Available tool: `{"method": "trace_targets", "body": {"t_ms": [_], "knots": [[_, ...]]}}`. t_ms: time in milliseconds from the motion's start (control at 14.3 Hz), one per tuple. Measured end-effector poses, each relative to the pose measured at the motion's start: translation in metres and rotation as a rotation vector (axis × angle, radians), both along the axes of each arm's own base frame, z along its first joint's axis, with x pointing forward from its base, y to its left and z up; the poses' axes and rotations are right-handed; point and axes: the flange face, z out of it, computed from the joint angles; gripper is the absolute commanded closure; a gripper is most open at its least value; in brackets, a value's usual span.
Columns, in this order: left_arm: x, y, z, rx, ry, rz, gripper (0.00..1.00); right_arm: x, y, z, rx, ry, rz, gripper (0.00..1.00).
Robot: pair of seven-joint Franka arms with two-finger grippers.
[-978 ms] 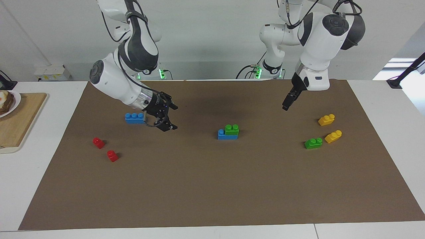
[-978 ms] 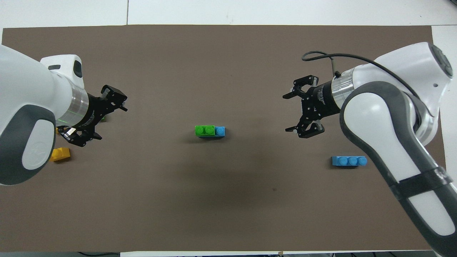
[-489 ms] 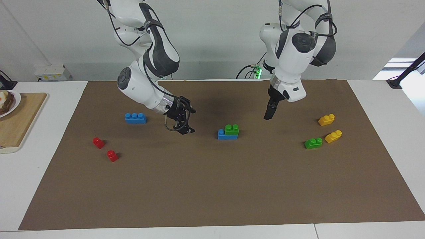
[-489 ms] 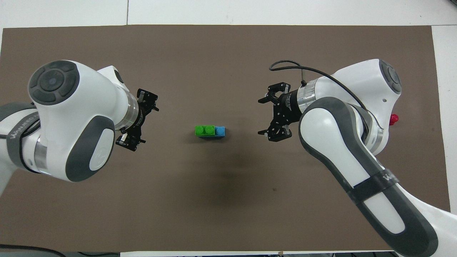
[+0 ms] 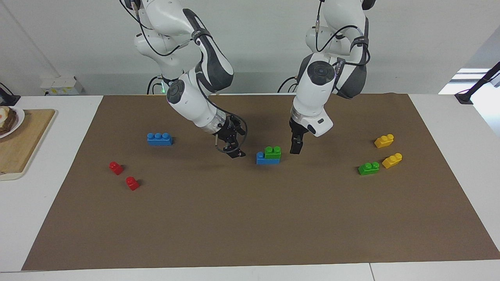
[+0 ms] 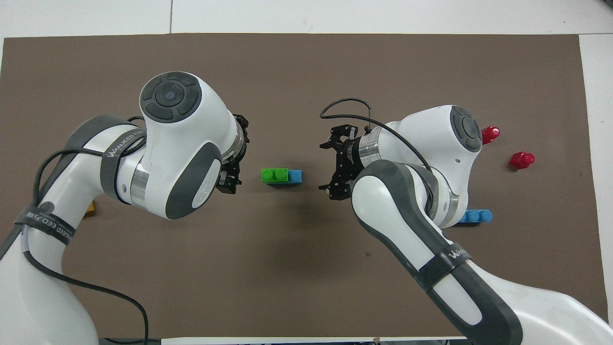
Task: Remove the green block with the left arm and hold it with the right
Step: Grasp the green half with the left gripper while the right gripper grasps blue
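The green block [image 6: 274, 175] covers the rest of the blue brick. My right gripper will next grab the brick by its bare, uncovered end [image 6: 294, 176].
A green block [image 5: 272, 152] [image 6: 274, 175] with two studs sits on top of a blue brick [image 5: 261, 159] [image 6: 296, 176] in the middle of the brown mat. My left gripper [image 5: 295, 147] [image 6: 238, 154] is open and empty, low over the mat beside the green block, toward the left arm's end. My right gripper [image 5: 234, 145] [image 6: 329, 165] is open and empty, low over the mat beside the blue brick's end, toward the right arm's end. Neither gripper touches the stack.
A second green block [image 5: 368, 168] and two yellow bricks [image 5: 384, 141] [image 5: 391, 160] lie toward the left arm's end. A loose blue three-stud brick [image 5: 159, 139] and two red pieces [image 5: 116, 168] [image 5: 132, 183] lie toward the right arm's end. A wooden board [image 5: 19, 144] sits off the mat.
Both grippers have moved in from the ends of the mat toward the stack in the middle and now flank it. The bricks have not moved.
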Motion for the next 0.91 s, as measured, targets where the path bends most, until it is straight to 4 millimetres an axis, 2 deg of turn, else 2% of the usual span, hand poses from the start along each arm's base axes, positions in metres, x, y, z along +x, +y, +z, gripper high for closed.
{"method": "trace_targets", "body": {"t_ms": [279, 559, 769, 908], "knots": [[-0.006, -0.015, -0.019, 0.003, 0.0, 0.051, 0.0, -0.005, 0.015, -0.025, -0.021, -0.01, -0.001, 0.0], [-0.015, -0.031, -0.027, 0.022, 0.0, 0.081, 0.0, -0.006, 0.029, -0.048, -0.04, -0.028, -0.006, 0.0], [-0.025, -0.056, -0.057, 0.068, 0.025, 0.095, 0.0, -0.008, 0.037, -0.064, -0.052, -0.034, -0.007, 0.0], [-0.023, -0.058, -0.067, 0.083, 0.032, 0.119, 0.0, -0.009, 0.04, -0.069, -0.056, -0.039, -0.007, 0.0]]}}
